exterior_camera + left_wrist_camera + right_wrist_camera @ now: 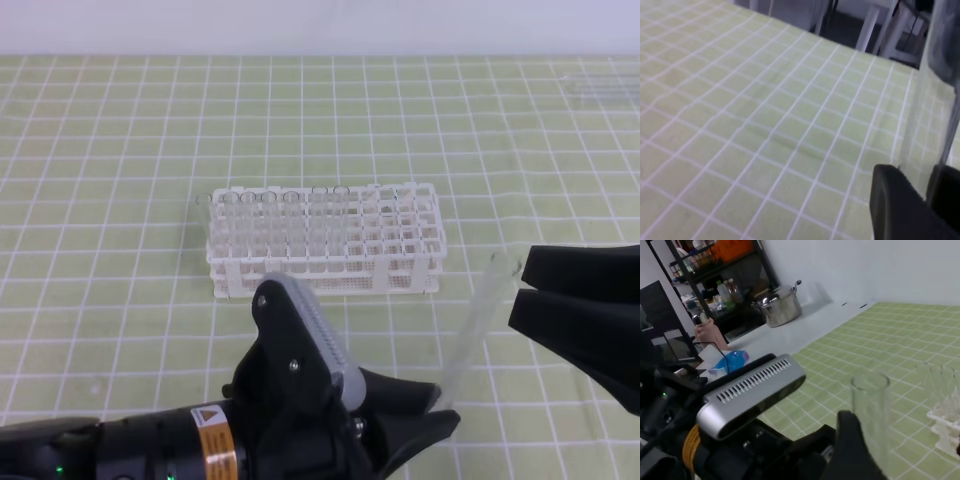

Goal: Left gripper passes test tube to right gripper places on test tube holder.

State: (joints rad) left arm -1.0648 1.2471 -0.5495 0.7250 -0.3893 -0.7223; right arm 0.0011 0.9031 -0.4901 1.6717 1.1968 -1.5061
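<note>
The lower end of the clear test tube should stay free to go into the test tube holder [325, 240], so the robot's right gripper will grab the tube by its rimmed top [505, 267] next.
My left gripper [436, 406] reaches in from the bottom edge and is shut on the lower end of the test tube [473, 325], which leans up and to the right above the mat. In the left wrist view the clear test tube [936, 105] rises between the two black fingers [896, 202]. My right gripper [519, 288] comes from the right edge, open, its tips just right of the tube's rimmed top and apart from it. In the right wrist view, the tube [870, 412] stands beside one black finger [852, 446]. The white test tube holder [325, 240] stands behind, with several clear tubes in its left holes.
A green mat with a white grid [120, 150] covers the table. The left arm's grey wrist camera [751, 394] sits to the left of the tube. Beyond the table, the right wrist view shows a steel pot [778, 306] and a dark shelf unit [715, 270].
</note>
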